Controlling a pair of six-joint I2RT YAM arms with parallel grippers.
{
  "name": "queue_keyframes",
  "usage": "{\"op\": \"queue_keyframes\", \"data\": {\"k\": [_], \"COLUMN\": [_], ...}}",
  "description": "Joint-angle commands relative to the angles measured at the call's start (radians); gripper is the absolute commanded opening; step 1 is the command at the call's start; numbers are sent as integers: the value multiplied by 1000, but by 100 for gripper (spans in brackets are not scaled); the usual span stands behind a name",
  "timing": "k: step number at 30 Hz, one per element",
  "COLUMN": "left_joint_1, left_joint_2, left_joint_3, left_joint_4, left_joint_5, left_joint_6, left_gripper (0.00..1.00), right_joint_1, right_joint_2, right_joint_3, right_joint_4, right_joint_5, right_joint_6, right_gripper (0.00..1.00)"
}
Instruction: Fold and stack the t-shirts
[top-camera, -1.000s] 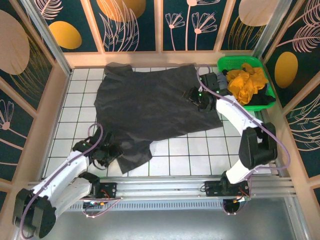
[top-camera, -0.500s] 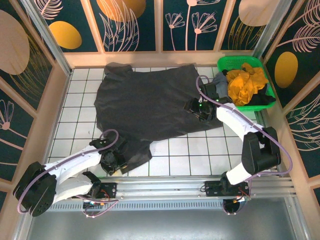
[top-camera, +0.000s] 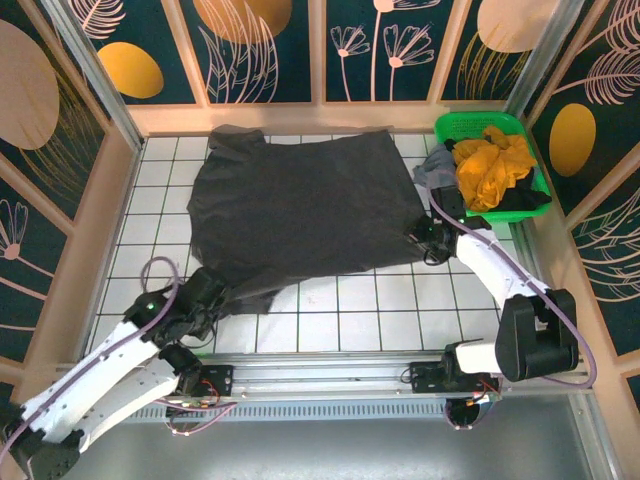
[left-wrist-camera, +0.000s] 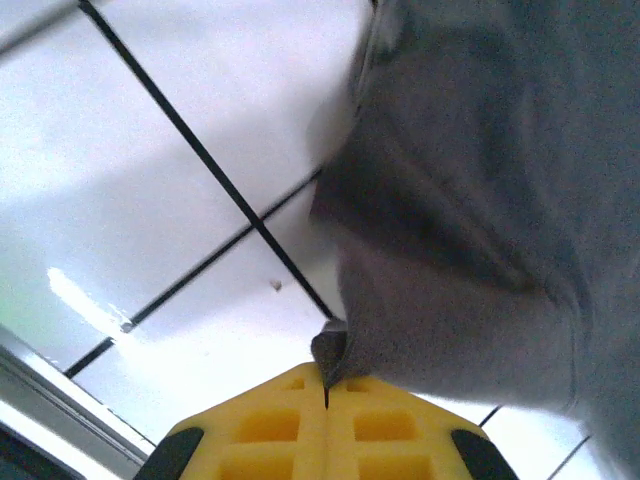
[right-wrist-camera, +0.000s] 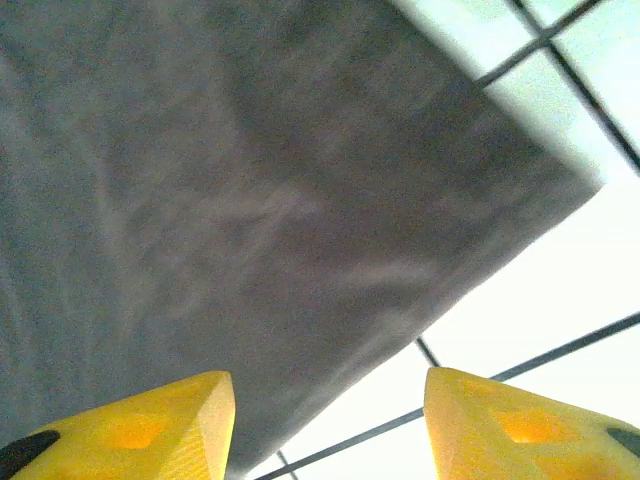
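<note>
My right gripper grabs the charcoal t-shirt's near edge by its corner (top-camera: 419, 259) (right-wrist-camera: 532, 216) next, opposite my left gripper, to fold that edge over evenly.
The large dark charcoal t-shirt (top-camera: 300, 205) lies spread on the white tiled table. My left gripper (top-camera: 215, 298) is at its near-left corner. In the left wrist view the yellow jaws (left-wrist-camera: 327, 375) are shut on a pinched fold of the grey cloth (left-wrist-camera: 470, 230). My right gripper (top-camera: 425, 240) sits at the shirt's near-right corner. It is open, and the shirt's edge (right-wrist-camera: 250, 200) runs between the two yellow fingertips (right-wrist-camera: 325, 400) without being held. Mustard-yellow (top-camera: 490, 165), lighter grey (top-camera: 437, 170) and black (top-camera: 520, 203) shirts are piled in and over the basket.
A green plastic basket (top-camera: 450, 128) stands in the far right corner. Wooden-framed walls close in the table on three sides. Bare white tiles (top-camera: 350, 310) lie between the shirt's near edge and the metal rail (top-camera: 330, 375) by the arm bases.
My left gripper has closed on the shirt's near-left corner, and that flap now lies shorter. My right gripper has slid from the shirt's far right edge to its near-right corner, staying open.
</note>
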Motion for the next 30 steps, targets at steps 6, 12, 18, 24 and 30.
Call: {"op": "queue_keyframes", "data": {"k": [6,12,18,24,30], "left_joint_1": [4,3,4,4,4], "left_joint_2": [3,5,22,52,52], "left_joint_3": [51,4,-26,-18,-29], "left_joint_4": [-292,-211,-133,-114,-94], "left_joint_5": [-213,-164,-135,-131,-122], "left_joint_6": [-220,-183,-151,-114,-109], "left_gripper": [0,0,0,0,0], "right_joint_1": [-1,24,34,40,43], "right_joint_2": [-19,-8,7,-69,-64], "right_joint_3": [-88,-143,-197,-232,-241], "right_joint_4": [-57,-11,18,-21,1], "right_joint_5": [107,34,-18,-40,-60], "right_joint_6": [37,-3,-45,-11,33], "right_gripper": [52,41,40,47,42]}}
